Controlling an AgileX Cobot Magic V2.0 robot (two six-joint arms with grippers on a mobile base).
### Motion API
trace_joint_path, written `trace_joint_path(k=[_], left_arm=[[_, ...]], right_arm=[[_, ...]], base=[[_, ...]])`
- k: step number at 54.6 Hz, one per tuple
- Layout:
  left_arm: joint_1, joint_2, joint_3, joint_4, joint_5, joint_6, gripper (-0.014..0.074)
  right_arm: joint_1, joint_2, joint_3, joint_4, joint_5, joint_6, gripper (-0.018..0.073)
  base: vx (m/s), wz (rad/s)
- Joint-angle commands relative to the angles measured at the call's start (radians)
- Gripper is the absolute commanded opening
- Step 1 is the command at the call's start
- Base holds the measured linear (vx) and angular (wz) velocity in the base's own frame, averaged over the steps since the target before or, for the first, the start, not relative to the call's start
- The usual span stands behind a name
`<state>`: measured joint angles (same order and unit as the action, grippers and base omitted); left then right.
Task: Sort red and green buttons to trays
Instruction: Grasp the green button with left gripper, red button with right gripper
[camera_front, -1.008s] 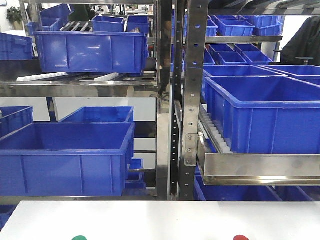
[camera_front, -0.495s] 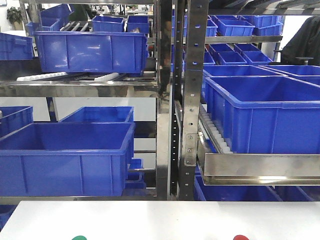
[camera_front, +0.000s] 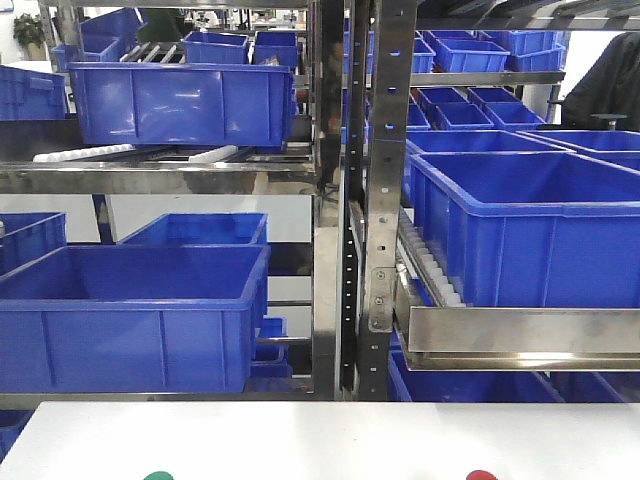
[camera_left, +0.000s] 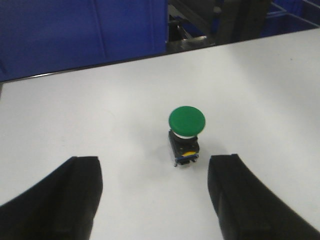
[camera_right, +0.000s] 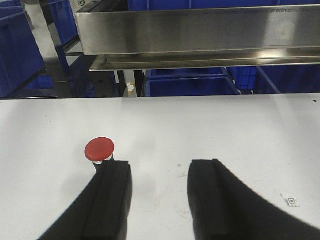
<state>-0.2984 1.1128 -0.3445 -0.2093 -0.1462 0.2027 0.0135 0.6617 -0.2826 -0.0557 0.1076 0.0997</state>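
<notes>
The left gripper will grab the green button (camera_left: 187, 120) next, holding it by its black base (camera_left: 184, 148), so that the button can be sorted into its tray.
The green button (camera_left: 186, 121) stands upright on its black base on the white table, just ahead of my left gripper (camera_left: 155, 162) and nearer its right finger; the jaws are open and empty. The red button (camera_right: 99, 149) stands just beyond the tip of the left finger of my right gripper (camera_right: 159, 167), outside the gap; its base is hidden by that finger. This gripper is open and holds nothing. In the front view only the tops of the green cap (camera_front: 158, 476) and red cap (camera_front: 481, 476) show at the bottom edge. No trays are in view on the table.
Behind the white table (camera_front: 320, 435) stands a steel rack (camera_front: 365, 200) loaded with deep blue bins (camera_front: 130, 315). A steel shelf lip (camera_right: 200, 30) overhangs the table's far edge on the right side.
</notes>
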Motion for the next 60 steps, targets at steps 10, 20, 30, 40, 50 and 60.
trace_joint_path(k=[10, 20, 30, 40, 50, 60], left_arm=[[-0.083, 0.205, -0.089, 0.001, -0.192, -0.003, 0.0578], [-0.094, 0.346, -0.238, 0.000, -0.085, -0.002, 0.0578], [-0.094, 0.466, -0.338, 0.000, -0.033, -0.001, 0.0578], [-0.084, 0.550, -0.381, -0.024, -0.080, -0.002, 0.0578], [-0.062, 0.587, -0.394, -0.060, -0.115, 0.001, 0.0578], [-0.062, 0.625, -0.394, -0.058, -0.134, 0.001, 0.0577]], right_arm=[[-0.005, 0.003, -0.034, -0.005, -0.075, -0.003, 0.0361], [-0.005, 0.003, -0.034, -0.005, -0.075, -0.003, 0.0361], [-0.005, 0.003, -0.034, -0.005, -0.075, -0.003, 0.0361], [-0.005, 0.003, -0.034, -0.005, -0.073, -0.003, 0.0361], [-0.005, 0.003, -0.034, -0.005, -0.065, -0.003, 0.0361], [-0.005, 0.003, -0.034, -0.005, -0.060, -0.003, 0.0361]], base=[[0.00, 0.00], [0.00, 0.00], [0.00, 0.00], [0.00, 0.00], [0.00, 0.00], [0.00, 0.00]])
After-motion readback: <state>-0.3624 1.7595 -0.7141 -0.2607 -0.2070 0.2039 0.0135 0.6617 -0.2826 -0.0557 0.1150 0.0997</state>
